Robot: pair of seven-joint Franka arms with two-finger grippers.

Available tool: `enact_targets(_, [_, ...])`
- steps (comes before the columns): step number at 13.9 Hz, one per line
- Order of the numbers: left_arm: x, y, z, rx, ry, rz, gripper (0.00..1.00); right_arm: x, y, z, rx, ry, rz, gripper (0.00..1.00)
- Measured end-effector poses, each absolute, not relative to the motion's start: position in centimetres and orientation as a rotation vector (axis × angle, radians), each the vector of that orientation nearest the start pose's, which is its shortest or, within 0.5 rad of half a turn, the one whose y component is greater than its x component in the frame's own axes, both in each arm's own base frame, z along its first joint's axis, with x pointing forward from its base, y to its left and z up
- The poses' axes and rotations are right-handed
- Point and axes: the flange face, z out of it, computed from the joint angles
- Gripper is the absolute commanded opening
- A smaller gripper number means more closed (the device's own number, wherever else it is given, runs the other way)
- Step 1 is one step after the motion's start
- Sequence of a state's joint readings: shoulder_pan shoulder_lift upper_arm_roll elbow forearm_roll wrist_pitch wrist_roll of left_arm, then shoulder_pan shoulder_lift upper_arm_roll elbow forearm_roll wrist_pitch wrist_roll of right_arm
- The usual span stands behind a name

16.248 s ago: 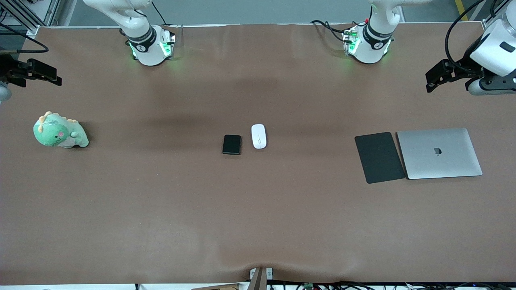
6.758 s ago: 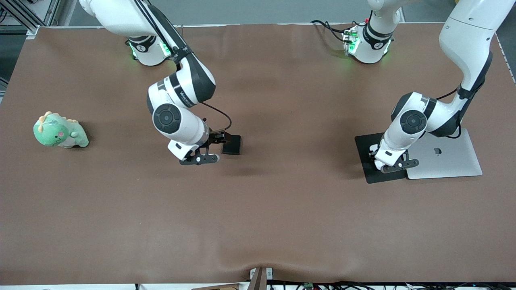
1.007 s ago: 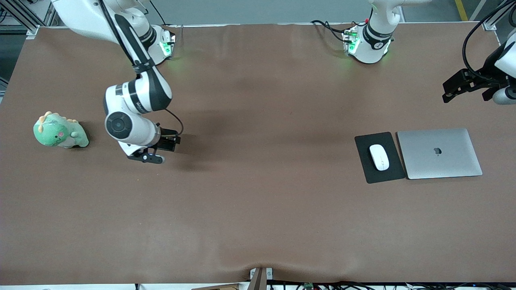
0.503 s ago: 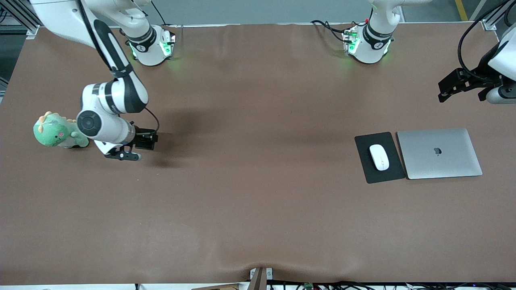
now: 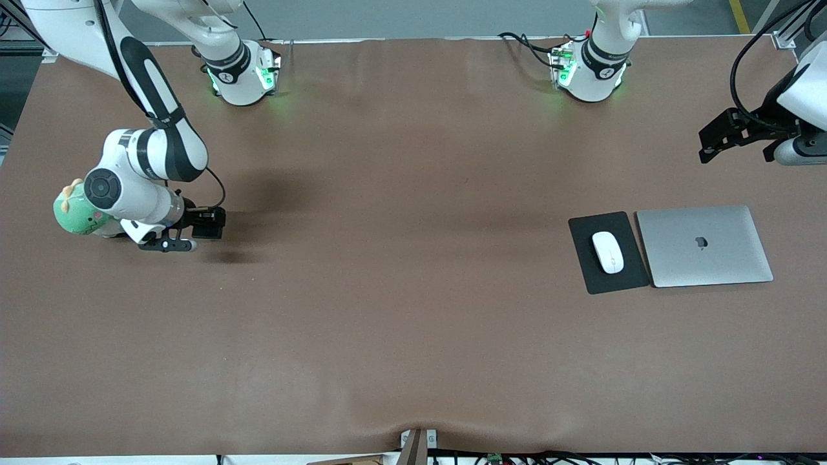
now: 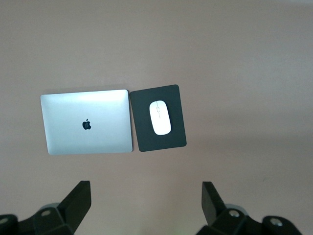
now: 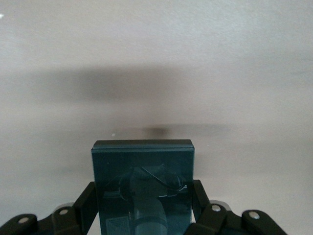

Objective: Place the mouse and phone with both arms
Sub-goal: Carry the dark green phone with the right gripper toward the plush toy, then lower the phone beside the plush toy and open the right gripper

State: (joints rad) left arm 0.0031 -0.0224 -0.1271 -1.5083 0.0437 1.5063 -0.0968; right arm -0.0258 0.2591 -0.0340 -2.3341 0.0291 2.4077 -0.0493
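The black phone is hanging above its shadow on the tabletop, so it would fall if the robot's right gripper opened now.
The white mouse (image 5: pixel 608 252) lies on the black mouse pad (image 5: pixel 591 271) beside the closed silver laptop (image 5: pixel 704 245); the left wrist view looks down on the mouse (image 6: pixel 160 117) from high up. My left gripper (image 5: pixel 714 139) hangs open and empty over the table's edge at the left arm's end, where that arm waits; its fingers (image 6: pixel 80 196) stand wide apart. My right gripper (image 5: pixel 197 227) is shut on the black phone (image 5: pixel 210 223), holding it just over the bare table beside the green plush. The phone (image 7: pixel 142 166) sticks out flat between the fingers (image 7: pixel 198 196).
A green dinosaur plush (image 5: pixel 71 216) sits at the right arm's end of the table, partly hidden by the right arm's wrist. The laptop (image 6: pixel 87 122) and mouse pad (image 6: pixel 146 139) lie side by side. Brown cloth covers the table.
The right arm has carried the phone toward the right arm's end of the table, up close to the plush. The left gripper has barely shifted. The mouse has moved from the middle of the table onto the pad.
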Motion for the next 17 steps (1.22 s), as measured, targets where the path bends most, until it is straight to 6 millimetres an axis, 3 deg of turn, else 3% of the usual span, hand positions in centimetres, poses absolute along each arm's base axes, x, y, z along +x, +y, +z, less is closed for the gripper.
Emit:
enact_targets(5, [53.7,-6.6,65.9,-3.096,0.046,-0.025,1.0,48.6,-7.8,19.5,-3.099,0.059,0.295,0.0])
enact_targets(9, [53.7,-6.3,65.8,-3.096,0.036,-0.023,1.0,48.3,-7.8,17.6,-3.099,0.101,0.31,0.0])
enact_targets(10, [53.8,-6.2,65.9,-3.097,0.033,-0.025,1.0,48.2,-7.7,17.2,-3.098,0.112,0.318,0.05])
enact_targets(11, [53.8,-6.1,66.0,-3.097,0.031,-0.028,1.0,48.2,-7.6,17.1,-3.098,0.122,0.318,0.63])
enact_targets(12, [53.8,-6.0,66.1,-3.097,0.028,-0.031,1.0,48.2,-7.6,17.1,-3.098,0.126,0.318,1.0])
enact_targets(17, [53.8,-5.6,66.3,-3.097,0.013,-0.036,1.0,49.0,-7.7,17.9,-3.085,0.125,0.382,1.0])
